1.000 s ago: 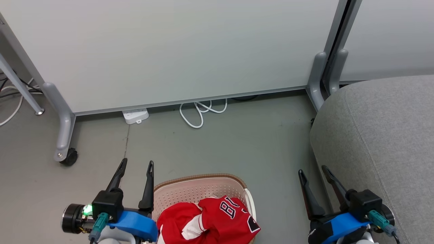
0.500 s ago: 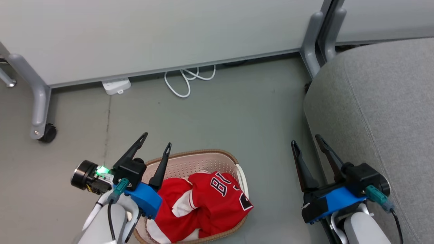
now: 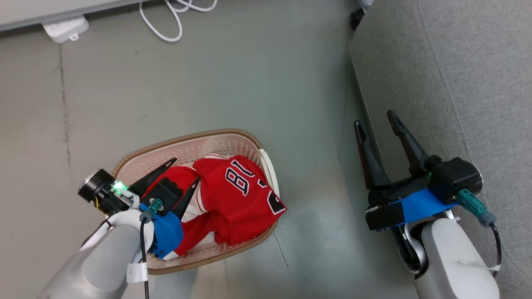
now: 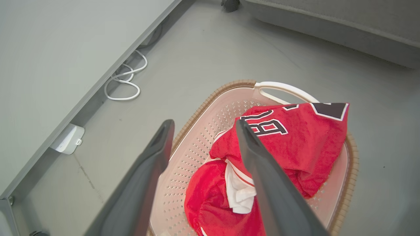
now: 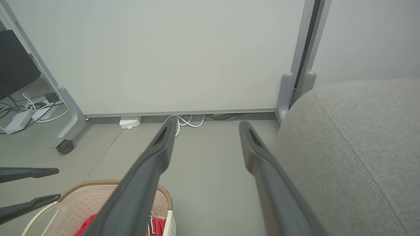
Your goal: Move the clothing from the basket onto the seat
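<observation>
My left gripper needs to grab the clothing (image 3: 237,195) by its white-and-red trimmed fold (image 3: 193,213) to move it from the basket onto the seat.
The clothing (image 3: 237,195), red with white trim and black-and-white numerals, lies bunched in the oval cream basket (image 3: 187,137) on the floor. My left gripper (image 3: 184,170) hangs open over the basket's left half, one finger above the red fabric, nothing between the fingers. In the left wrist view the open left gripper (image 4: 204,123) frames the clothing (image 4: 295,141) and the basket (image 4: 210,101). My right gripper (image 3: 374,118) stands open and empty beside the edge of the grey seat (image 3: 457,62). The right wrist view shows the right gripper (image 5: 207,124) open, the seat (image 5: 354,131) and the basket (image 5: 98,193).
A white power strip (image 3: 64,29) and a looped white cable (image 3: 174,20) lie on the grey floor at the far side. A pale partition panel on castored legs (image 5: 64,147) stands behind them. Bare floor separates basket and seat.
The head camera has tilted down, so the whole picture shifted. My left gripper has moved from beside the basket to over it, above the clothing. The right gripper stays open by the seat.
</observation>
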You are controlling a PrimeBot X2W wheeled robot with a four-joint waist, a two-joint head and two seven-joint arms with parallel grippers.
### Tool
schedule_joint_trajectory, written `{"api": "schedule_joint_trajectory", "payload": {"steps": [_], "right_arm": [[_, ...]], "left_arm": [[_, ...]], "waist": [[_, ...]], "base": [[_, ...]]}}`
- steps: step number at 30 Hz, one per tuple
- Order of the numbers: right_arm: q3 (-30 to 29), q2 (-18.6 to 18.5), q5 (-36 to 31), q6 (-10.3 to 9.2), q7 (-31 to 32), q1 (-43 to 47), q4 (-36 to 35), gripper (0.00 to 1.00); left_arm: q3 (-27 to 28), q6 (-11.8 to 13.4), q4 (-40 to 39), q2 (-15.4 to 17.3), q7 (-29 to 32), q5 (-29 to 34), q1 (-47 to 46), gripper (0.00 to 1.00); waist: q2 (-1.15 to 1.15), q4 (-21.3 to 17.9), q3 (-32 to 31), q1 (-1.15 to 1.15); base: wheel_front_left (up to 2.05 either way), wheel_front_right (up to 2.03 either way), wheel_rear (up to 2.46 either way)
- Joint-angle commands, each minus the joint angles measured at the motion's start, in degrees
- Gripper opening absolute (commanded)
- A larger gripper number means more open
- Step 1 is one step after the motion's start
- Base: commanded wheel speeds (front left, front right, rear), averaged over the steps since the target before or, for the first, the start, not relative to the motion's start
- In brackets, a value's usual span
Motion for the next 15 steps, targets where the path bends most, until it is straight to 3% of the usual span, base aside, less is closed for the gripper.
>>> {"api": "schedule_joint_trajectory", "payload": {"steps": [1,6,15], "right_arm": [[0.12,-0.2,0.12,0.03,-0.2,-1.51,-0.62,1.0],[0.56,-0.19,-0.46,0.03,-0.21,-4.35,-2.2,1.0],[0.22,-0.19,-1.87,0.03,-0.2,-7.89,-4.73,1.0]], "left_arm": [[-1.78,-0.03,1.22,0.85,-0.28,-0.56,-2.37,1.0],[-11.05,-0.03,7.17,2.21,-0.27,-3.02,-7.2,1.0],[-22.18,0.02,13.06,2.72,-0.27,-7.61,-13.57,1.0]], "waist": [[0.0,-2.4,5.14,-0.01],[0.0,-3.51,11.0,-0.01],[0.0,-4.23,18.81,-0.01]], "base": [[0.0,0.0,0.0],[0.0,0.0,0.0],[0.0,0.0,0.0]]}}
